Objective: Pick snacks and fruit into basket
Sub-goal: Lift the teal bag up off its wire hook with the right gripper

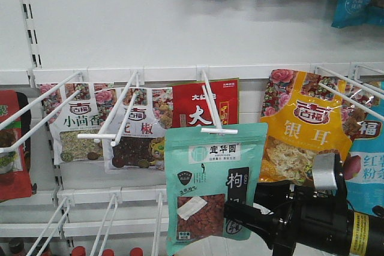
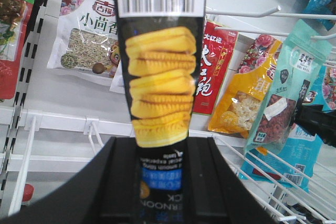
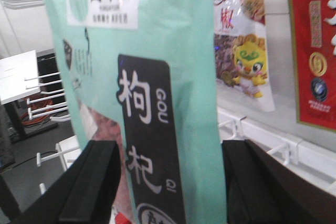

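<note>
The pouch has its side edge beside the black strip, and my right gripper will grab the pouch there to take it off the wire hook for the basket.
The snacks, a mint-green pouch with a black strip of white characters and a window of red berries, hangs at the tip of a white wire hook. In the right wrist view the pouch fills the space between my right gripper's two black fingers, which stand open on either side of its lower part. My left gripper is shut on a black cracker pack printed with yellow biscuits, held upright in front of the shelf. The fruit and the basket are out of view.
An orange-yellow pouch hangs right of the snacks and a red pouch behind them. Spice pouches hang to the left. Long wire hooks stick out toward me. Red-capped bottles stand below.
</note>
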You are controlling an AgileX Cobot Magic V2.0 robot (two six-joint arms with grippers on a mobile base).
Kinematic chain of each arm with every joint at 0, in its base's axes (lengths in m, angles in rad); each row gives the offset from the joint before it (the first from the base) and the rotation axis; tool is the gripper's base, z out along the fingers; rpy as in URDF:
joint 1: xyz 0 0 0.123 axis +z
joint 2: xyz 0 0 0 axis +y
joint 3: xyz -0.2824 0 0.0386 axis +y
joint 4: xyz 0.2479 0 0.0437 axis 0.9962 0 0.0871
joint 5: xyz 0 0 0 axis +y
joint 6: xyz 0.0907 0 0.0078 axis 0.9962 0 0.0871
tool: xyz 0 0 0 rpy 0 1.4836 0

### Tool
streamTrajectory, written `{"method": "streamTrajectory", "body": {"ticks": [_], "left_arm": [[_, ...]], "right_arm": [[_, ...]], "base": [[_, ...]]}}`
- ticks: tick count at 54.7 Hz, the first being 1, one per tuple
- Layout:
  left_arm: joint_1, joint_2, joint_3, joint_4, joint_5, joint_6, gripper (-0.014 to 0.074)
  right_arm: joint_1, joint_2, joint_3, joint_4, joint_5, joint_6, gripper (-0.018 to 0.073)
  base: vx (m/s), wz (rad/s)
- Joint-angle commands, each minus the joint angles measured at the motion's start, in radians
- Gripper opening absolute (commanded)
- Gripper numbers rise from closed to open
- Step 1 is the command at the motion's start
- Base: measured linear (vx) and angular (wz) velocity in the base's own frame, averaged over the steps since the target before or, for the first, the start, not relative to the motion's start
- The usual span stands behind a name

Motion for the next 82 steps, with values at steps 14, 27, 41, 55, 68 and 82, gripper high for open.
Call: {"method": "streamTrajectory", "body": {"ticks": [14, 27, 41, 55, 68, 82], "left_arm": [[-0.004, 0.011, -0.032, -0.003, -0.097, 0.001, 0.0003], [-0.004, 0.011, -0.032, -0.003, -0.097, 0.001, 0.0003], [-0.004, 0.011, -0.032, -0.003, -0.097, 0.001, 0.0003], [-0.004, 0.011, -0.032, -0.003, -0.097, 0.001, 0.0003], [-0.004, 0.011, -0.032, -0.003, -0.097, 0.001, 0.0003], [-0.004, 0.011, -0.032, -0.003, -0.097, 0.001, 0.0003]], "right_arm": [[-0.006, -0.033, -0.031, 0.09, -0.181, 0.031, 0.0466], [0.022, -0.033, -0.031, 0.105, -0.178, 0.053, 0.0319], [0.02, -0.038, -0.03, 0.091, -0.182, 0.055, -0.0016], [0.02, -0.081, -0.03, -0.021, -0.149, 0.125, -0.0011], [0.02, -0.176, -0.03, -0.152, -0.051, 0.238, -0.0011], [0.02, -0.259, -0.03, -0.34, 0.03, 0.387, -0.0011]], "base": [[0.0, 0.0], [0.0, 0.0], [0.0, 0.0], [0.0, 0.0], [0.0, 0.0], [0.0, 0.0]]}}
